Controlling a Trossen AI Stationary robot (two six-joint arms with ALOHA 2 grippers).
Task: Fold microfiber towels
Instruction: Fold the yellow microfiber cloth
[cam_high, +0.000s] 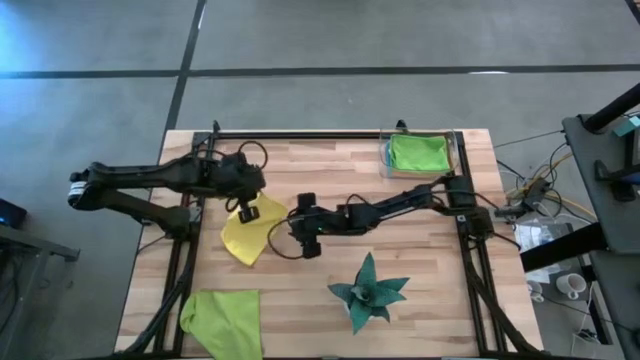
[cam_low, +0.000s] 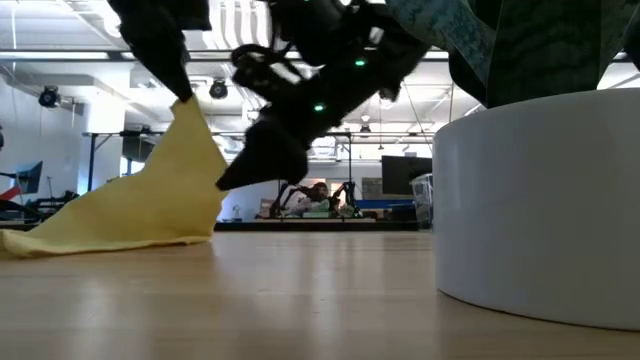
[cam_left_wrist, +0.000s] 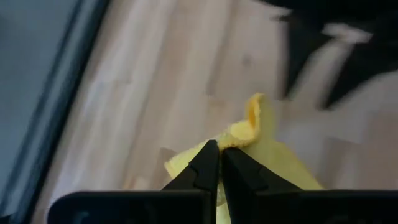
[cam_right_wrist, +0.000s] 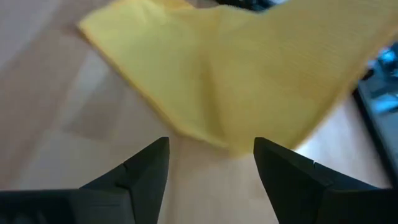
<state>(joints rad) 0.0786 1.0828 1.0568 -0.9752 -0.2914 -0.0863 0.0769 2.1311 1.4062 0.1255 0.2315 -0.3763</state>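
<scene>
The yellow towel should be stretched between both grippers for folding, so my right gripper should next grab the towel's free hanging corner.
A yellow towel lies left of the table's middle, one corner raised. My left gripper is shut on that raised corner; the towel slopes down from it to the wood in the low view. My right gripper is open, just right of the towel, its fingers apart and clear of the cloth's near edge. A lime green towel lies crumpled at the near left. Another lime green towel sits folded in a clear bin at the far right. My left gripper pinches a raised corner of the yellow towel between its two fingers, coming from above. The corner is lifted clear, and the rest of the cloth hangs down slack with its lower part on the table.
A dark teal spiky star-shaped object stands on a white base near the front middle. The clear bin stands at the far right corner. Black frame rails run along the table's far and side edges.
</scene>
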